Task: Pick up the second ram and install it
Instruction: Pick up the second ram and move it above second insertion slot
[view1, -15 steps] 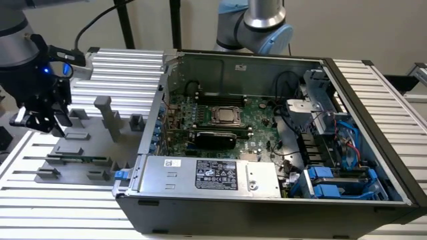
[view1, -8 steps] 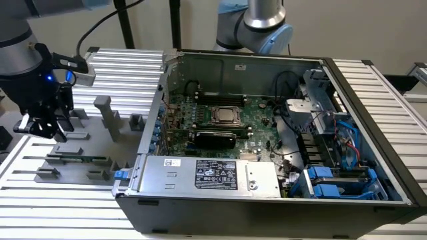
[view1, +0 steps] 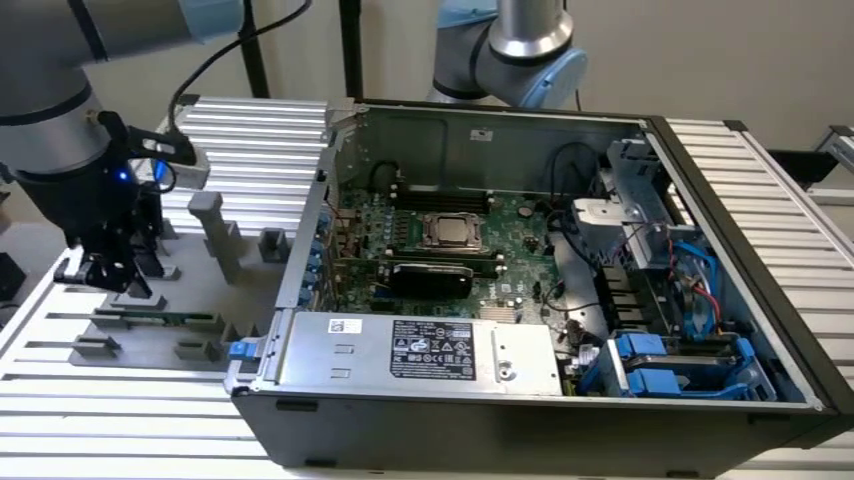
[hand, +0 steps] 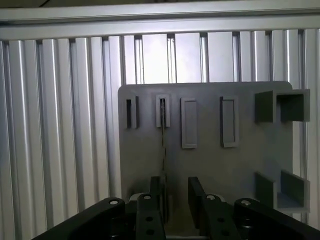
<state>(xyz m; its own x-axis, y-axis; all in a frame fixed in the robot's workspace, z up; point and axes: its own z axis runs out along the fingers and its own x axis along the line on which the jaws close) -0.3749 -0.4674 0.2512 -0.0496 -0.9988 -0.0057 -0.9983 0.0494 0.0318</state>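
The robot's gripper next needs to take hold of the second ram by its long top edge (view1: 160, 314), so that the ram's contacts stay free to seat in the motherboard's slot (view1: 441, 198).
The second ram (view1: 155, 319) is a slim green stick standing on edge in the grey holder plate (view1: 134, 345), at the exterior view's left. In the wrist view the ram (hand: 163, 142) appears edge-on as a thin dark line running from a holder slot toward my fingers. My gripper (view1: 131, 288) hangs just above the stick's far end. It is open (hand: 175, 189), and the stick's edge lies in the gap, close beside one black finger (hand: 156, 196). The other finger (hand: 196, 196) stands apart from it.
The open computer case (view1: 534, 130) takes up the middle and the exterior view's right, with the green motherboard (view1: 507, 235) inside and a power supply (view1: 414, 350) along its near side. Grey holder blocks (view1: 214, 235) rise from the plate near my gripper. A second arm (view1: 514, 50) stands behind the case.
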